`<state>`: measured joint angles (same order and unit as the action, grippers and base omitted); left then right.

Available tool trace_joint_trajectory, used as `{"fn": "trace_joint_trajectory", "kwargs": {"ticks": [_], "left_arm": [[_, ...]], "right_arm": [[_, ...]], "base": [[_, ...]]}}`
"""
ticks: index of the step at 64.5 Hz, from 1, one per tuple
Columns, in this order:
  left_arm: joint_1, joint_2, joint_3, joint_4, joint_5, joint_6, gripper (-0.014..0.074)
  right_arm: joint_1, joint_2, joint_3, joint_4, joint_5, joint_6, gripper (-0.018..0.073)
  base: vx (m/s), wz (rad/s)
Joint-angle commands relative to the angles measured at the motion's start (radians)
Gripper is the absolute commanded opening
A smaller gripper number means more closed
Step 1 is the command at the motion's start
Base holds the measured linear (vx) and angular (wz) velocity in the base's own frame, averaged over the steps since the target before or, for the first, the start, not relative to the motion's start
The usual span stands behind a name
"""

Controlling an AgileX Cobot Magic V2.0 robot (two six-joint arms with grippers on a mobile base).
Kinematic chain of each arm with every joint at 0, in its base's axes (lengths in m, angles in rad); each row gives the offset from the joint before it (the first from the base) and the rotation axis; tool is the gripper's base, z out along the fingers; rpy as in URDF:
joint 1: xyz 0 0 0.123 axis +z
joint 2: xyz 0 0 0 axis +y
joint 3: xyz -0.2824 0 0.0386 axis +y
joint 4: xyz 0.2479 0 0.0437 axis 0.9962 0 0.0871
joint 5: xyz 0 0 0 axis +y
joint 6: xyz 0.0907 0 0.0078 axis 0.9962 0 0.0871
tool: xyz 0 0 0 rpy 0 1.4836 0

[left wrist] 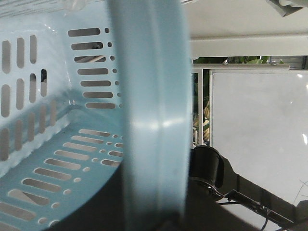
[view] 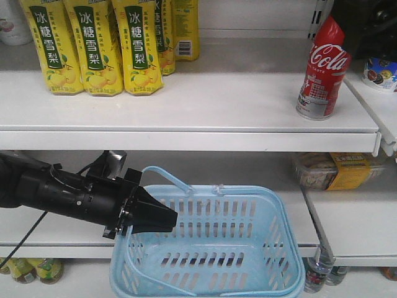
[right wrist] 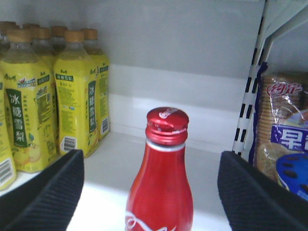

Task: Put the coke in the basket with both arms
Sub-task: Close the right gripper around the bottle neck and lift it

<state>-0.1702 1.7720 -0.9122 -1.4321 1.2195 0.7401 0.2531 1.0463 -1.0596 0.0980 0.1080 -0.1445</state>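
Next, my right gripper picks up the red bottle by its upper body below the cap (view: 325, 42) to carry it into the basket.
The coke (view: 324, 68) is a slim red bottle with white script, standing upright at the right end of the upper shelf. In the right wrist view the coke (right wrist: 162, 178) rises between my right gripper's (right wrist: 151, 162) open fingers (right wrist: 45, 192), with a gap on each side. Only the dark bulk of the right arm (view: 367, 25) shows in front of the bottle in the front view. The light blue basket (view: 273, 248) hangs in front of the lower shelf. My left gripper (view: 162, 218) is shut on its left rim (left wrist: 154, 120), which fills the left wrist view.
Yellow pear-drink bottles (view: 93, 43) stand in rows at the shelf's left. Biscuit packs (right wrist: 284, 125) sit behind a slotted shelf upright (right wrist: 250, 96) to the right. A wrapped snack box (view: 338, 171) lies on the lower shelf. More bottles (view: 31, 270) stand underneath.
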Motion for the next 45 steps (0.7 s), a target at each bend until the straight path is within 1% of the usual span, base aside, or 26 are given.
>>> {"fn": "trace_joint_trajectory", "kwargs": {"ticks": [1, 7, 22, 45], "left_arm": [[-0.003, -0.046, -0.021, -0.077, -0.01, 0.029, -0.0006], [-0.003, -0.046, -0.021, -0.077, -0.01, 0.029, -0.0006], [-0.003, -0.046, -0.021, -0.077, -0.01, 0.029, -0.0006], [-0.003, -0.046, -0.021, -0.077, -0.01, 0.029, -0.0006]], "right_arm": [[-0.003, 0.001, -0.037, -0.007, -0.108, -0.006, 0.0561], [-0.003, 0.013, -0.037, -0.007, -0.108, -0.006, 0.0561], [-0.003, 0.042, -0.039, -0.007, -0.161, -0.006, 0.0561], [-0.003, 0.133, -0.137, -0.007, -0.128, -0.006, 0.0561]], "base": [[0.0, 0.0], [0.0, 0.0], [0.0, 0.0], [0.0, 0.0]]}}
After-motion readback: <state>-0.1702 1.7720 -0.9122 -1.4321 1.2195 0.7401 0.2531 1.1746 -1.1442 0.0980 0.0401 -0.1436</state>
